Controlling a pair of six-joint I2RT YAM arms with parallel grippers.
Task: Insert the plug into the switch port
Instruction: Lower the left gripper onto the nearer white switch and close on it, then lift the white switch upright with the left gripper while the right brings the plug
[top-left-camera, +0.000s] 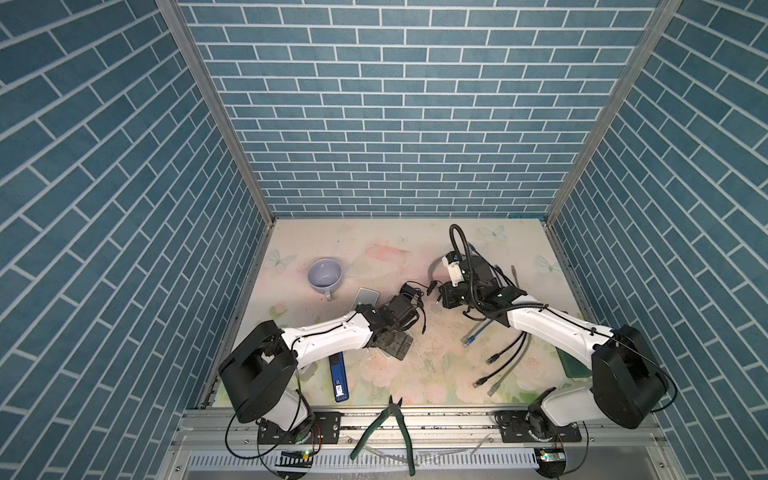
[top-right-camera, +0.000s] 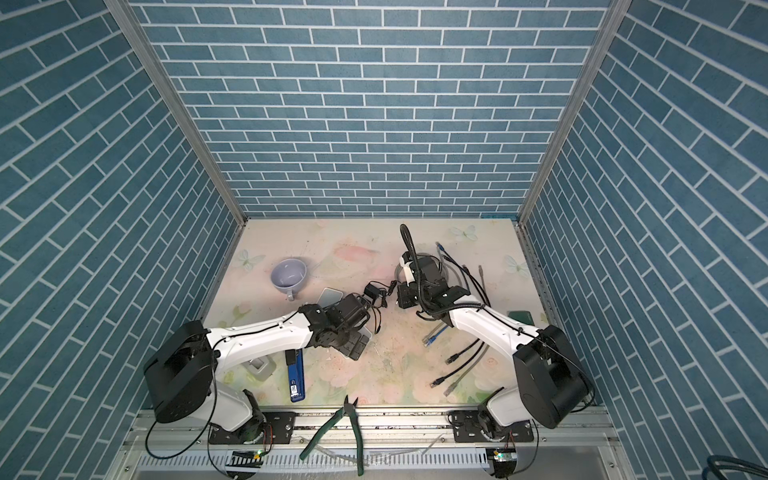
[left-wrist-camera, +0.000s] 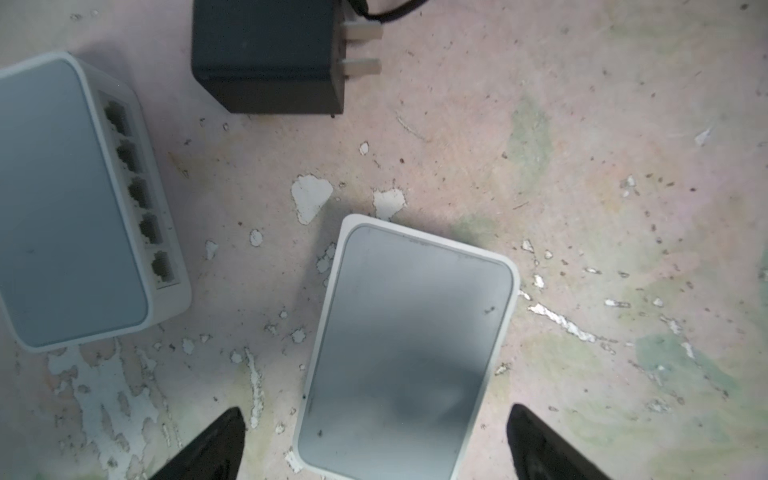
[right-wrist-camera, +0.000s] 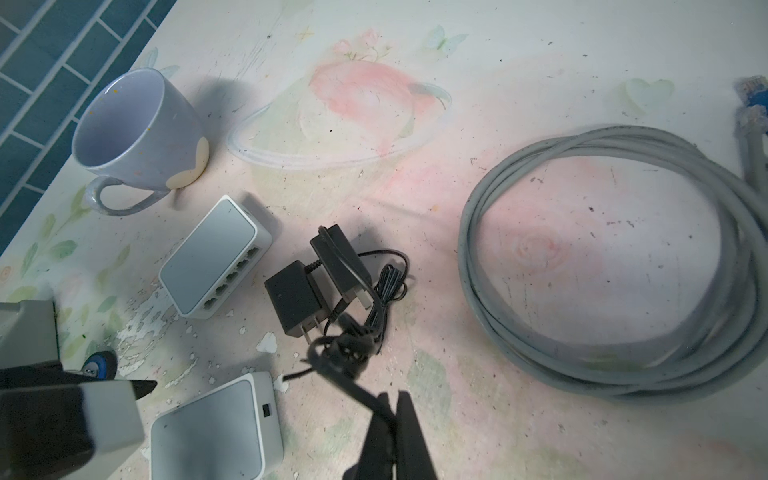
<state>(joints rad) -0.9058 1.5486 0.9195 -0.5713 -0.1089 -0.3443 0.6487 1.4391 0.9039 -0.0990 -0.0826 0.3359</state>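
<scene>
The switch's side with the dark port (right-wrist-camera: 266, 410) needs to stay free to insert the plug. My left gripper will grab the switch across its long sides next.
A white switch (left-wrist-camera: 407, 345) with a grey top lies flat on the table. My left gripper (left-wrist-camera: 376, 411) is open above it, one black finger on each side and both clear of it. In the right wrist view this switch (right-wrist-camera: 216, 428) shows a small dark port (right-wrist-camera: 266, 410) on its side. My right gripper (right-wrist-camera: 394, 397) is shut on a thin black cord (right-wrist-camera: 347, 382). The cord runs from the jaws into a tangled bundle. In a top view the right gripper (top-left-camera: 437, 296) hovers right of the left arm's wrist.
A second switch (right-wrist-camera: 212, 253) with a row of network ports lies near a lilac mug (right-wrist-camera: 141, 133). Two black power adapters (right-wrist-camera: 295, 299) sit beside the switches. A grey cable coil (right-wrist-camera: 615, 257), loose patch cables (top-left-camera: 498, 357), a blue device (top-left-camera: 338, 376) and green pliers (top-left-camera: 390, 424) lie around.
</scene>
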